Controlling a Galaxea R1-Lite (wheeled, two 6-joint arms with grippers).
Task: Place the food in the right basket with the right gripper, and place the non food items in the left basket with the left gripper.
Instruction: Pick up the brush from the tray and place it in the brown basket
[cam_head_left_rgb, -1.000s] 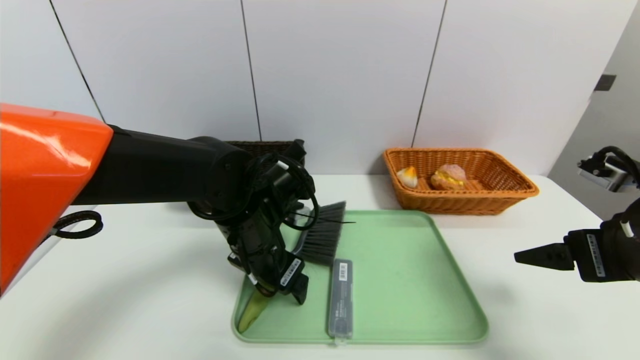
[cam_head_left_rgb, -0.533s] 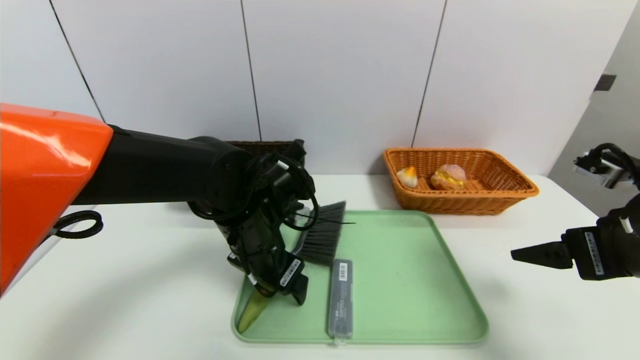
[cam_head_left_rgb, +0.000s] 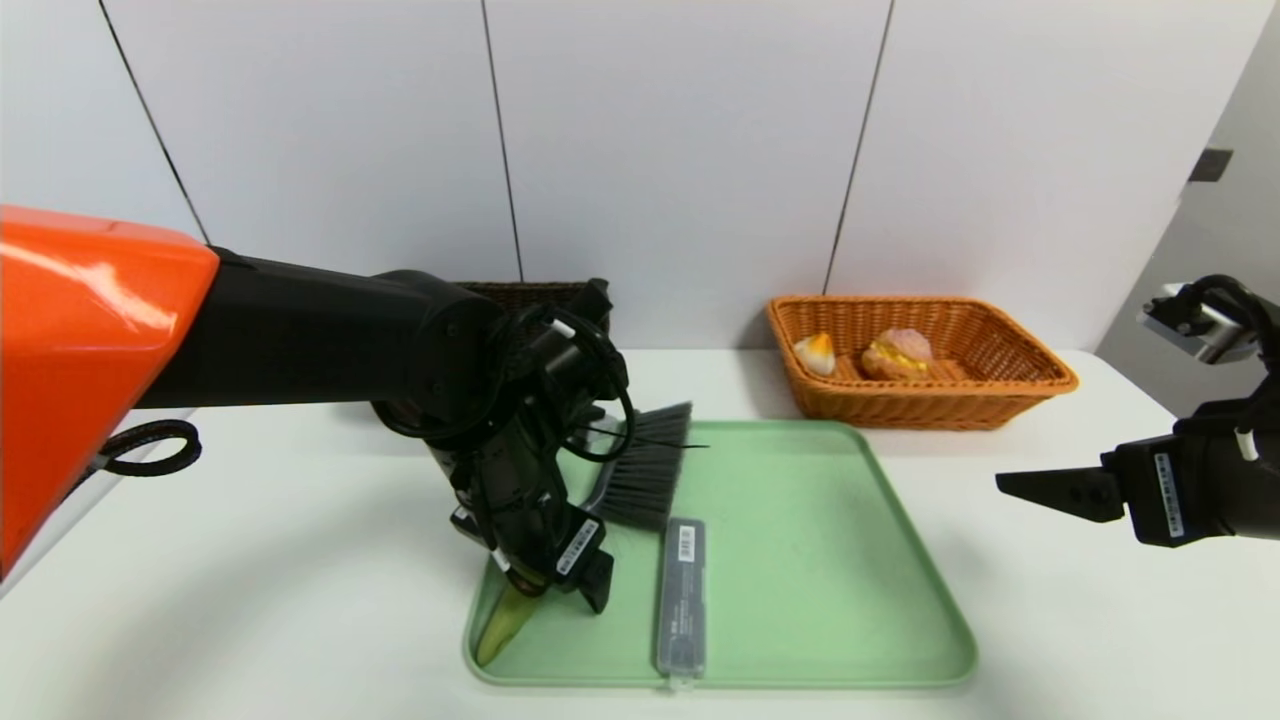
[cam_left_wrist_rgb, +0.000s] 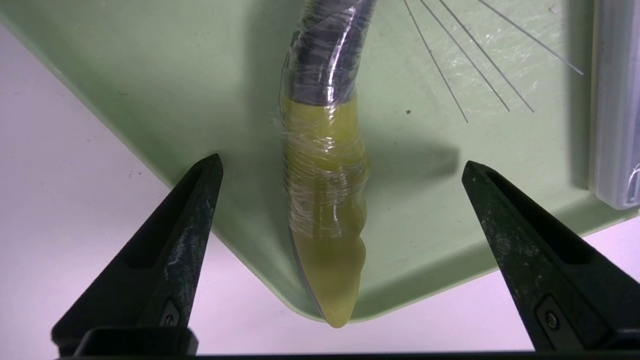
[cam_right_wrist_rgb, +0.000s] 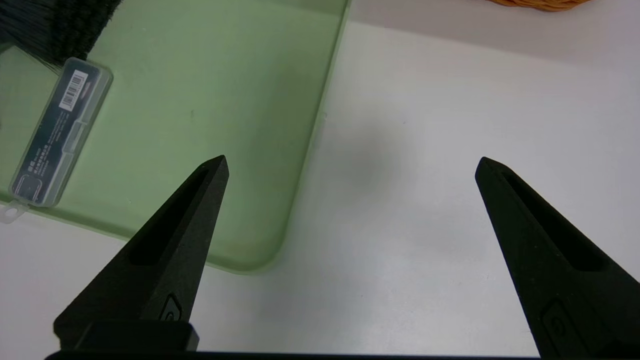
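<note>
I should close my left gripper on the brush's green handle (cam_head_left_rgb: 504, 624) (cam_left_wrist_rgb: 325, 200). Its fingers are on either side of the handle, so it would catch it.
The hand brush lies on the green tray (cam_head_left_rgb: 810, 560), grey bristles (cam_head_left_rgb: 640, 480) toward the back and green handle (cam_left_wrist_rgb: 325, 200) pointing to the tray's front left corner. My left gripper (cam_left_wrist_rgb: 342, 161) hangs open just above that handle, one finger on each side, not touching it. A slim grey case (cam_head_left_rgb: 681, 595) with a barcode lies beside the brush. Both pastries, the pale bun (cam_head_left_rgb: 815, 352) and the cream puff (cam_head_left_rgb: 895, 355), sit in the orange right basket (cam_head_left_rgb: 1000, 390). The dark left basket (cam_head_left_rgb: 520, 293) is mostly hidden behind my left arm. My right gripper (cam_head_left_rgb: 1010, 483) hovers open and empty over the table right of the tray.
The white table (cam_head_left_rgb: 300, 600) ends at a panelled wall just behind the baskets. A black cable loop (cam_head_left_rgb: 150, 450) hangs from my left arm. The tray's right half is bare.
My right gripper has drifted a little to the left, toward the tray. The left gripper has stayed over the brush handle, still open.
</note>
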